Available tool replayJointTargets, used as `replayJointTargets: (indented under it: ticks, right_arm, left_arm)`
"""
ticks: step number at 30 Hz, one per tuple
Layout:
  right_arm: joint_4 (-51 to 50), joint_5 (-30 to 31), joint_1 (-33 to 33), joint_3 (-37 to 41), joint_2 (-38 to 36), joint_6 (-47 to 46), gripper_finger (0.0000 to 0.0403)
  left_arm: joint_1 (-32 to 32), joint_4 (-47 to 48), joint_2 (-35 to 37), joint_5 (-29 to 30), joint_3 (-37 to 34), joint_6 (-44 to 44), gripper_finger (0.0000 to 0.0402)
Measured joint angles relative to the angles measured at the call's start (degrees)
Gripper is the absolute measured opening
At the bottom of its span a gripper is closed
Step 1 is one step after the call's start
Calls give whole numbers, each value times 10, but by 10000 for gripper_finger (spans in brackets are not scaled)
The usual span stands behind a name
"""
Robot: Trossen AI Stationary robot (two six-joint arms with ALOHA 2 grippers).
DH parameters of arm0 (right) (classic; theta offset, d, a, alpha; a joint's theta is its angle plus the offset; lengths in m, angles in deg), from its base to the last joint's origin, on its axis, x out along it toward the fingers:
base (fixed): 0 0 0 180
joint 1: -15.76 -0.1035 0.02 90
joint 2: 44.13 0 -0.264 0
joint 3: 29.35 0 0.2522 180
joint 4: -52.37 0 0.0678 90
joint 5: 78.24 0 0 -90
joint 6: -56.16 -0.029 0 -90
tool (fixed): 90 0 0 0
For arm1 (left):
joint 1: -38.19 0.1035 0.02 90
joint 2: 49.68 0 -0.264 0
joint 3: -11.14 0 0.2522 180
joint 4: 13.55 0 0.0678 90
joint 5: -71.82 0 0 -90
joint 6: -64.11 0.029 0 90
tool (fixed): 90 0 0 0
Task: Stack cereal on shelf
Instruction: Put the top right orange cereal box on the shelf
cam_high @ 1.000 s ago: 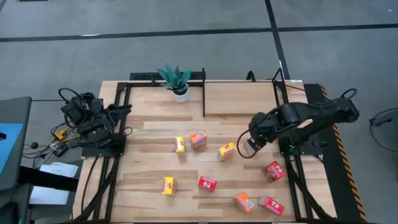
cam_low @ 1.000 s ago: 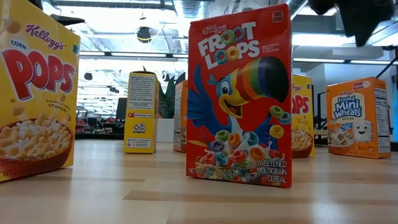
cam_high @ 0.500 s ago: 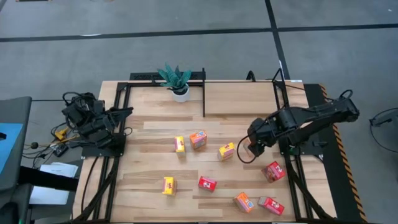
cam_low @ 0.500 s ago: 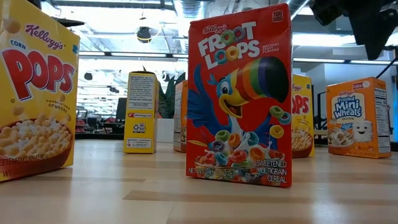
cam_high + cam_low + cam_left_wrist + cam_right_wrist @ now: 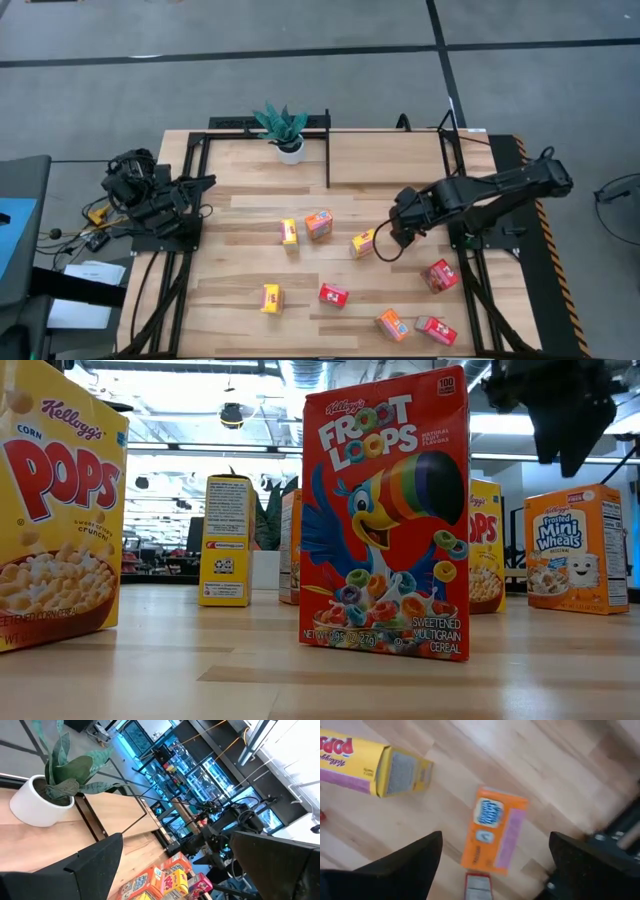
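Observation:
The orange box (image 5: 494,830) isn't between my fingers yet: the right wrist view shows bare wood between my fingers and the box, so my right gripper should first move down about 4 cm and then close on it.
Several small cereal boxes stand on the wooden table: a yellow one (image 5: 364,243), an orange one (image 5: 319,223), another yellow one (image 5: 289,232), and red ones (image 5: 441,275) (image 5: 333,294). The low view shows a red Froot Loops box (image 5: 385,520) and an orange Mini-Wheats box (image 5: 577,550). My right gripper (image 5: 384,241) (image 5: 560,410) is open and empty, above the table just right of the middle yellow box. Its wrist view shows a yellow box (image 5: 370,762) and an orange box (image 5: 495,827) beyond the fingers. The shelf (image 5: 385,150) is at the far side. My left gripper (image 5: 205,183) (image 5: 175,870) waits open at the left.
A potted green plant (image 5: 283,130) stands at the far edge, left of a black shelf rail (image 5: 328,160). More boxes stand near the front edge: yellow (image 5: 270,298), orange (image 5: 392,324), red (image 5: 435,330). Black frame posts (image 5: 455,160) run along the right side.
My right gripper has moved toward the table's left edge and a little lower, closing in on the orange Mini-Wheats box beneath it. It has stayed open. No box has moved.

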Motion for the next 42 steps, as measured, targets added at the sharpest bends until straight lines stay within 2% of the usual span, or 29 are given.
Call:
replayJointTargets:
  ticks: [5,13,30,33,42]
  right_arm:
    - [18,0,6,45,1,3,385]
    - [100,-9,7,87,1,15,380]
    - [94,-20,7,97,1,29,373]
    - [87,-26,7,97,1,32,348]
    - [91,-32,7,97,-11,44,220]
  left_arm:
    - [0,0,0,0,0,-4,359]
    - [0,0,0,11,0,-4,359]
    - [0,0,0,17,0,-10,359]
    - [0,0,0,17,0,-10,359]
    - [0,7,0,17,0,-13,359]
